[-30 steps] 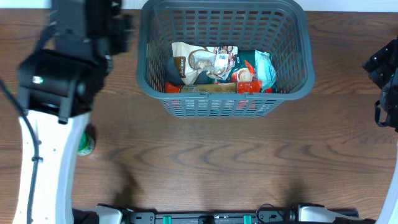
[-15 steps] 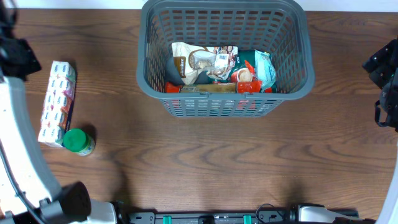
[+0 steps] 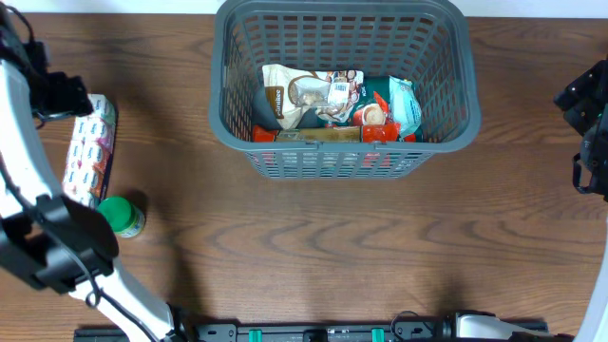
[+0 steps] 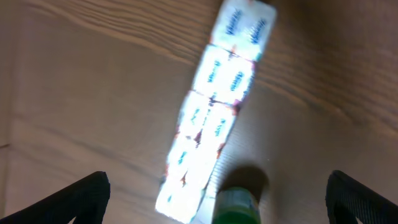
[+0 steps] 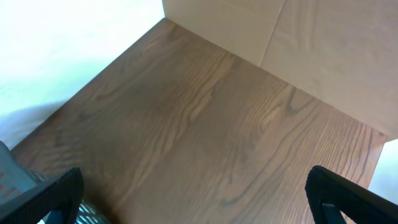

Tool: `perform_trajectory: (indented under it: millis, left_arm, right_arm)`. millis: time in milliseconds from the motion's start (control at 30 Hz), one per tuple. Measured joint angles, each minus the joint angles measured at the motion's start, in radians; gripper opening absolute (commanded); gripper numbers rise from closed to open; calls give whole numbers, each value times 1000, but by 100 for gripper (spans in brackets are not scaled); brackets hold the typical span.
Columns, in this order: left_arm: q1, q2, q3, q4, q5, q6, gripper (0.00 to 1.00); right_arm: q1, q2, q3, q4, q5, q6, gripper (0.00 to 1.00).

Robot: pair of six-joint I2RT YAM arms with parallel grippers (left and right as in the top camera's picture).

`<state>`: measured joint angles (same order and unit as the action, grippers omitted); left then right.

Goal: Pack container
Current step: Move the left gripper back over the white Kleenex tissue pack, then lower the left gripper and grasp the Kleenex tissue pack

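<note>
The strip of tissue packs needs to lie lengthwise in the container (image 3: 446, 119), so my left gripper should next grab it across its narrow width near the middle and leave both ends of the strip free.
The container (image 3: 446, 119), a dark grey lattice basket, stands at the table's back centre with several snack packets (image 3: 328, 95) inside. Left of it a long white strip of sachets (image 3: 85, 157) (image 4: 214, 112) lies flat on the wood. A green-capped bottle (image 3: 122, 216) (image 4: 236, 205) lies at the strip's near end. My left gripper (image 3: 65, 95) (image 4: 214, 202) hovers over the strip, open and holding nothing. My right gripper (image 3: 581, 100) (image 5: 199, 196) hangs open over bare wood at the far right, with nothing between its black fingers (image 5: 354, 199).
The left arm's white link (image 3: 28, 190) runs along the table's left edge beside the strip. A grey corner of the basket (image 5: 9, 180) shows at the left of the right wrist view. Brown wood lies in front of the basket.
The left arm has swung off the left part of the table towards its edge, uncovering the sachet strip and green bottle. Its gripper now sits over the strip's far end. The right arm stayed still.
</note>
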<state>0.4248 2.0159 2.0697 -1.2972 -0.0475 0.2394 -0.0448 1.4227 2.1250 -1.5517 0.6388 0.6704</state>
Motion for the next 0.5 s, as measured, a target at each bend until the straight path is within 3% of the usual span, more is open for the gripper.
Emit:
perform_trajectory:
  millis: [500]
  left_arm:
    - [0, 230, -2, 48, 27, 128, 94]
  right_arm:
    - [0, 0, 0, 0, 0, 0, 99]
